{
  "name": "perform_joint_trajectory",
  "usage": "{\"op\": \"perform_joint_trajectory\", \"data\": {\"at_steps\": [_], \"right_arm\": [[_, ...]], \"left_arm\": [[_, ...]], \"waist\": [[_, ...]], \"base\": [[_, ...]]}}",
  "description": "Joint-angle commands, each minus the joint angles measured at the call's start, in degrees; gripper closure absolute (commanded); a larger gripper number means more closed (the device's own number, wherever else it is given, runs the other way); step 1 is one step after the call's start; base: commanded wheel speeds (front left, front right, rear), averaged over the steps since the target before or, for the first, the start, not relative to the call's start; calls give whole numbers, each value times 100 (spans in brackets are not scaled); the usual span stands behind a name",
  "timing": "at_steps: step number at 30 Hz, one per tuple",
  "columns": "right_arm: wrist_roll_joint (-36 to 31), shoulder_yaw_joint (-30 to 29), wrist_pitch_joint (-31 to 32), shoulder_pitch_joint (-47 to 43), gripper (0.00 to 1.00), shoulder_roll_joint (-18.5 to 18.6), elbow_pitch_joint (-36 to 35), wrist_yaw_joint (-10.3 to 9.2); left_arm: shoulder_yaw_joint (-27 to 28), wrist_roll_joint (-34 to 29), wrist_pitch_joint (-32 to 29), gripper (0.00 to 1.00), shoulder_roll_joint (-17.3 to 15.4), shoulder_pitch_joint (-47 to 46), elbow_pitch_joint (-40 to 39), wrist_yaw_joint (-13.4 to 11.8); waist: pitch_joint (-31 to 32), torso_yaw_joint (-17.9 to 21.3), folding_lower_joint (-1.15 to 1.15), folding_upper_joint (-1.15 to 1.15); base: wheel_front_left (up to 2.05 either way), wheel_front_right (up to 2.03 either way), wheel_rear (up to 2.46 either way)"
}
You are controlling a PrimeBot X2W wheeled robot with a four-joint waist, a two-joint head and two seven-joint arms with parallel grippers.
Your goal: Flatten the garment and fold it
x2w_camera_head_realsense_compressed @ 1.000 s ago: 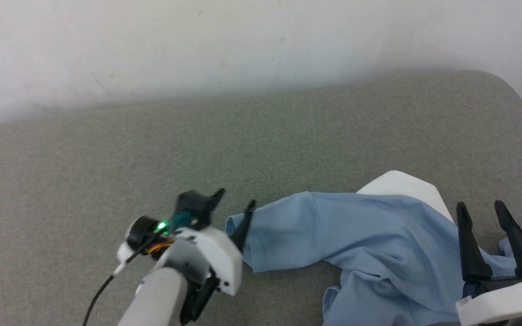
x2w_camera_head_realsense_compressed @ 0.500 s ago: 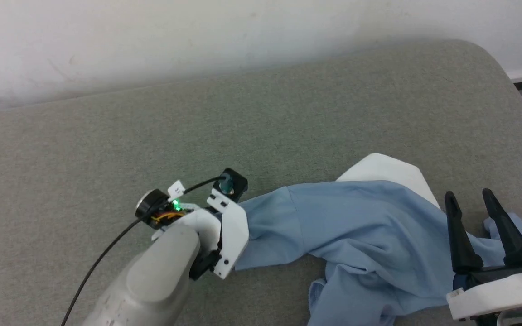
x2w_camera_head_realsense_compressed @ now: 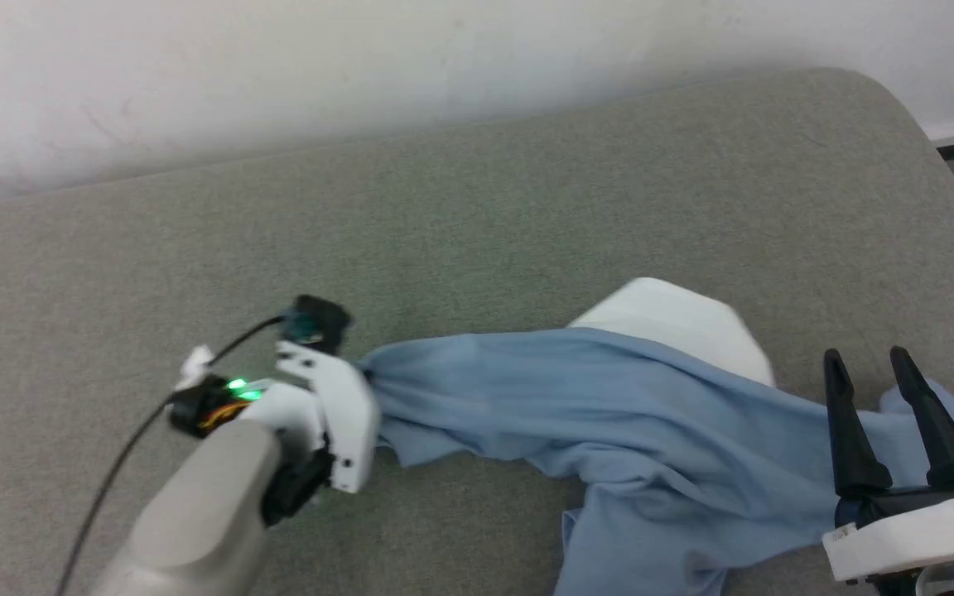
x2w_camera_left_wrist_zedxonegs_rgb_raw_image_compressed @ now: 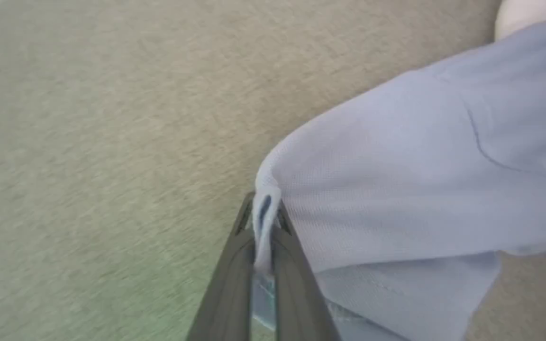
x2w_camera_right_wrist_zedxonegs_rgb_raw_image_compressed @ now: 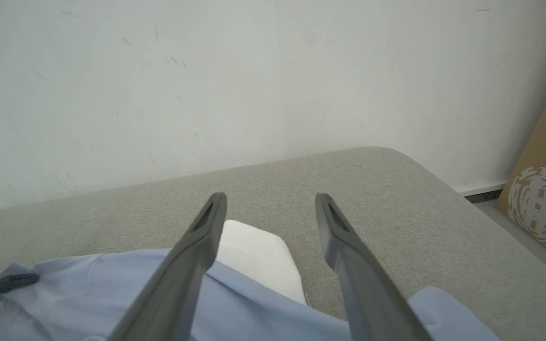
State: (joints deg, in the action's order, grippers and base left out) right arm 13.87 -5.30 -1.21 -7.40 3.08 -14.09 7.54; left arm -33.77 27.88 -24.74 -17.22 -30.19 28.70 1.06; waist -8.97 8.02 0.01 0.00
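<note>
My right gripper should next grab a bunched light blue fold of the crumpled garment (x2w_camera_head_realsense_compressed: 643, 437) to spread it flat.
The garment (x2w_camera_head_realsense_compressed: 609, 414), a light blue T-shirt with a white patch (x2w_camera_head_realsense_compressed: 667, 319), lies crumpled on the grey padded table (x2w_camera_head_realsense_compressed: 477, 207), stretched out toward the left. My left gripper (x2w_camera_head_realsense_compressed: 361, 379) sits at the shirt's left end, its fingers hidden under the wrist. In the left wrist view the left gripper (x2w_camera_left_wrist_zedxonegs_rgb_raw_image_compressed: 264, 210) is shut on a folded edge of the garment (x2w_camera_left_wrist_zedxonegs_rgb_raw_image_compressed: 420, 166). My right gripper (x2w_camera_head_realsense_compressed: 866, 358) hovers open over the shirt's right part. In the right wrist view the right gripper (x2w_camera_right_wrist_zedxonegs_rgb_raw_image_compressed: 270, 196) has only air between its fingers, above the garment (x2w_camera_right_wrist_zedxonegs_rgb_raw_image_compressed: 112, 293) and its white patch (x2w_camera_right_wrist_zedxonegs_rgb_raw_image_compressed: 259, 255).
A white wall (x2w_camera_head_realsense_compressed: 361, 66) runs along the table's far edge. The table's rounded right corner (x2w_camera_head_realsense_compressed: 899, 108) drops to the floor, where a brown cardboard box (x2w_camera_right_wrist_zedxonegs_rgb_raw_image_compressed: 543, 208) leans. Bare grey surface lies left of and behind the shirt.
My left gripper has shut on the shirt's left edge and dragged it leftward, pulling the fabric out longer. The right gripper stays open in about the same place. The camera shifted earlier.
</note>
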Motion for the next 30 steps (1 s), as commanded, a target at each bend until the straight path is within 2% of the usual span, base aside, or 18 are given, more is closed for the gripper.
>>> {"op": "perform_joint_trajectory", "data": {"at_steps": [1, 7, 12, 15, 18, 19, 20, 21, 22, 23, 30], "right_arm": [[53, -16, -33, -38, 0, -19, 6, -5], [85, -41, -16, -118, 0, -20, -21, -5], [78, -25, 15, -130, 0, -20, -41, -5], [75, -33, 37, -136, 0, -20, -70, -5], [66, -51, 70, -133, 0, -20, -106, -5], [60, -59, 81, -131, 0, -20, -117, -5], [60, -59, 81, -131, 0, -20, -117, -5], [56, -62, 95, -128, 0, -20, -125, -5], [52, -58, 107, -122, 0, -20, -131, -5], [47, -52, 116, -117, 0, -20, -134, -5], [67, 25, 139, -112, 0, -20, -113, -5]], "left_arm": [[248, 98, 164, 100, -241, 297, -202, -236], [1046, 426, 362, 100, -857, 1448, -1419, -1114], [1567, 763, 345, 100, -1022, 2651, -2294, -1825], [1691, 929, 353, 100, -1001, 3162, -2573, -1994], [1693, 1039, 380, 100, -946, 3245, -2720, -1926], [1686, 1043, 383, 78, -950, 3196, -2747, -1893], [1686, 1043, 383, 78, -950, 3196, -2747, -1893], [1663, 1065, 348, 53, -958, 3134, -2759, -1832], [1629, 1097, 275, 18, -976, 3064, -2764, -1758], [1584, 1103, 184, 0, -1022, 2987, -2757, -1685], [1114, 1013, -789, 0, -1506, 2533, -2620, -1212]], "waist": [[78, -128, -1, 0], [150, -415, -1, 0], [192, -573, -1, 0], [197, -657, -1, 0], [210, -737, -1, 0], [220, -760, -1, 0], [220, -760, -1, 0], [228, -776, -1, 0], [238, -786, -1, 0], [251, -791, -1, 0], [280, -731, -1, 0]], "base": [[0, 0, 0], [0, 0, 0], [0, 0, 0], [0, 0, 0], [0, 0, 0], [0, 0, 0], [0, 0, 0], [0, 0, 0], [0, 0, 0], [0, 0, 0], [0, 0, 0]]}}
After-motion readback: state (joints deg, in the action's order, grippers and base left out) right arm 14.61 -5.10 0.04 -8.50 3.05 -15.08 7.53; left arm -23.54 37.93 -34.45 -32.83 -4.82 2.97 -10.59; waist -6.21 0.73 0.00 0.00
